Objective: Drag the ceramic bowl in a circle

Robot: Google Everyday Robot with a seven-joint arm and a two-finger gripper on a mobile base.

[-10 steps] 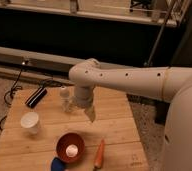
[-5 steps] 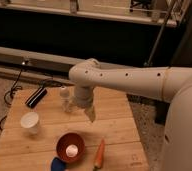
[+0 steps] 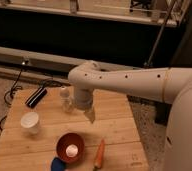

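Observation:
The gripper grabs the ceramic bowl by its rim [image 3: 72,135] next. Then the gripper drags the bowl in a circle across the wooden table.
The ceramic bowl [image 3: 69,143] is round, shallow and red-brown, and sits near the front edge of the wooden table [image 3: 116,130]. A small pale object [image 3: 72,150] lies inside it. My gripper [image 3: 91,116] hangs from the white arm over the middle of the table, behind and slightly right of the bowl. It is apart from the bowl, open and pointing down, with nothing between its fingers.
A white cup [image 3: 30,121] stands left of the bowl. An orange carrot [image 3: 99,154] lies just right of the bowl and a blue object [image 3: 57,163] at its front left. A black bar-shaped object [image 3: 36,97] and a small clear bottle [image 3: 65,99] stand at the back left.

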